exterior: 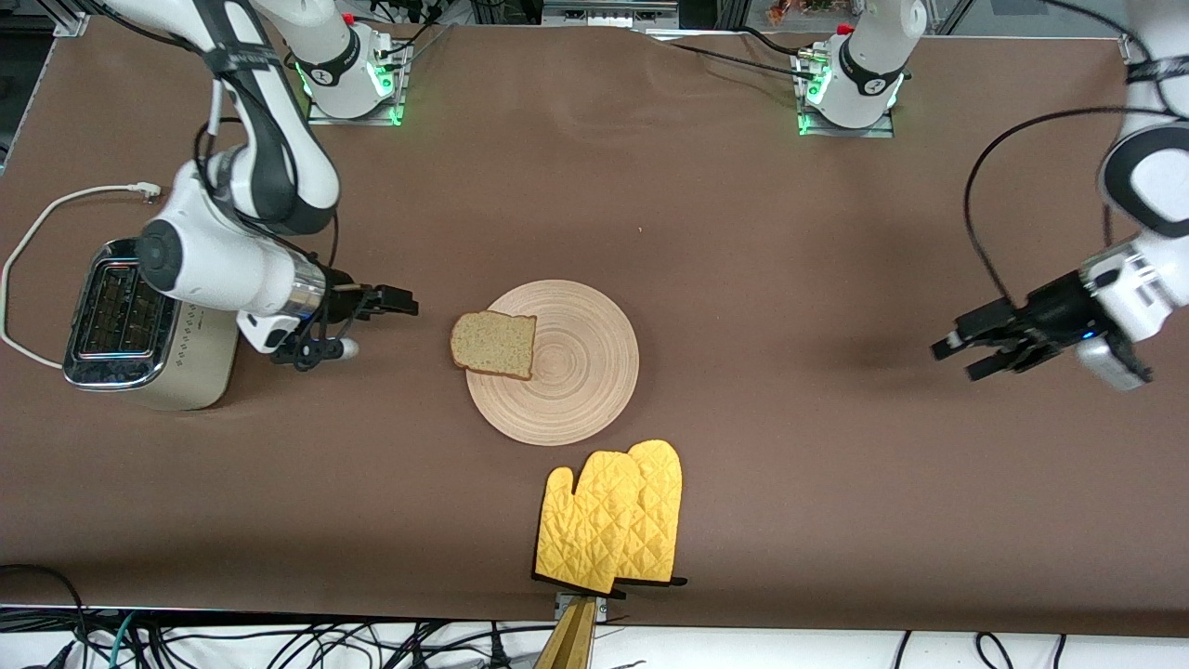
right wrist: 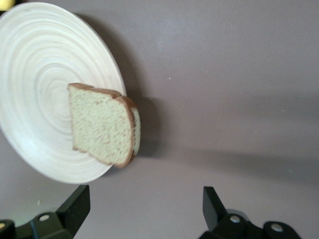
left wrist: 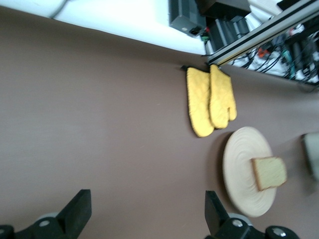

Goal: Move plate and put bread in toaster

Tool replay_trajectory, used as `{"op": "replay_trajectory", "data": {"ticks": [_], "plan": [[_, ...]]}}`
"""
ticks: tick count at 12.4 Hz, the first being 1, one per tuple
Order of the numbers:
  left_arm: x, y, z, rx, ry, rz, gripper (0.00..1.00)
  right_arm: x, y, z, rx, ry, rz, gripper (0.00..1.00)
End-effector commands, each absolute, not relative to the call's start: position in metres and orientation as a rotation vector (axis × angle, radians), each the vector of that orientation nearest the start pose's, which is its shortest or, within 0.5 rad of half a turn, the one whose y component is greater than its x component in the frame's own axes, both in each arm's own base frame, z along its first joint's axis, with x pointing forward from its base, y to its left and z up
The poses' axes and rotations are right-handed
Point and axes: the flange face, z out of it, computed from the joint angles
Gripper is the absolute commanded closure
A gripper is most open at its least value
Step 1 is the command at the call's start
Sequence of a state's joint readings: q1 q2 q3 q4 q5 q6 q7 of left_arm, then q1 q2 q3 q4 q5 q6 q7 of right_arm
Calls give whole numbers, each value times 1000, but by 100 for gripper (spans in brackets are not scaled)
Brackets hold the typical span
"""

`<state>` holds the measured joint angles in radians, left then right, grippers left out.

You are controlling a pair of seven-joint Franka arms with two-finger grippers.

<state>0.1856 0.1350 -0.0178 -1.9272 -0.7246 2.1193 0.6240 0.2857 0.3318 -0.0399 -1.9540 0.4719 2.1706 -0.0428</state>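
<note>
The bread [exterior: 494, 344] needs to go in the toaster [exterior: 139, 325], so my right gripper should next grab it by its crust edge that hangs over the plate.
The light-wood plate [exterior: 581, 372] lies mid-table. The bread [exterior: 494, 344] lies on the plate's rim toward the right arm's end and overhangs it. The cream toaster [exterior: 139, 325] with chrome top stands at the right arm's end. My right gripper [exterior: 381, 325] is open and empty, between the toaster and the bread; its wrist view shows the bread [right wrist: 102, 124] and plate [right wrist: 40, 74] ahead of the open gripper [right wrist: 144, 204]. My left gripper [exterior: 957, 360] is open and empty over bare table at the left arm's end; its wrist view shows the plate [left wrist: 239, 164] and bread [left wrist: 269, 173].
A pair of yellow oven mitts [exterior: 613, 516] lies nearer the front camera than the plate, at the table's edge; it also shows in the left wrist view [left wrist: 209, 99]. The toaster's white cord [exterior: 37, 223] loops on the table beside the toaster.
</note>
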Motion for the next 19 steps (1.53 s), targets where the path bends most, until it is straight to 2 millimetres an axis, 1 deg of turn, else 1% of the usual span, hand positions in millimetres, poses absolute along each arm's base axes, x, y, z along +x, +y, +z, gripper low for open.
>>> {"op": "replay_trajectory", "data": {"ticks": [1,2,3,4,5,6,7,8,9,10,11,13,14,15,16,17,18,19], "plan": [[560,69,486,2759,-301,338,0,578,190,262,-2711,87,185,0],[549,70,503,2834,-299,275,0,577,206,244,-2674,105,137,0],[536,59,527,2909,-288,227,0,577,216,226,-2669,114,108,0],[525,48,546,2983,-251,169,0,576,224,214,-2670,123,87,1],[517,39,564,3049,-199,98,0,577,224,210,-2675,122,66,12],[511,27,577,3102,-158,33,0,578,224,212,-2674,98,57,32],[510,20,586,3138,-137,5,0,578,225,211,-2674,88,59,67],[510,14,593,3150,-125,-18,0,580,224,212,-2673,86,54,88],[510,12,596,3149,-105,-27,0,584,226,218,-2668,84,37,91],[512,6,598,3152,-96,-20,0,588,226,224,-2659,85,38,92],[520,-10,599,3154,-89,-12,0,587,229,230,-2648,70,61,100],[545,-24,607,3210,-18,-2,0,586,230,233,-2642,61,83,100],[551,-25,609,3212,-14,-16,0,588,231,238,-2641,50,68,100],[556,-24,610,3211,-8,-21,0,588,230,248,-2634,55,66,100],[561,-21,607,3208,0,-26,0,589,229,262,-2625,48,70,100],[560,-23,608,3208,0,-26,0,591,223,275,-2626,45,68,100],[560,-30,608,3206,-15,-26,0,595,211,286,-2627,55,78,100],[561,-31,609,3206,-5,-18,0,600,203,300,-2651,7,98,100]]}}
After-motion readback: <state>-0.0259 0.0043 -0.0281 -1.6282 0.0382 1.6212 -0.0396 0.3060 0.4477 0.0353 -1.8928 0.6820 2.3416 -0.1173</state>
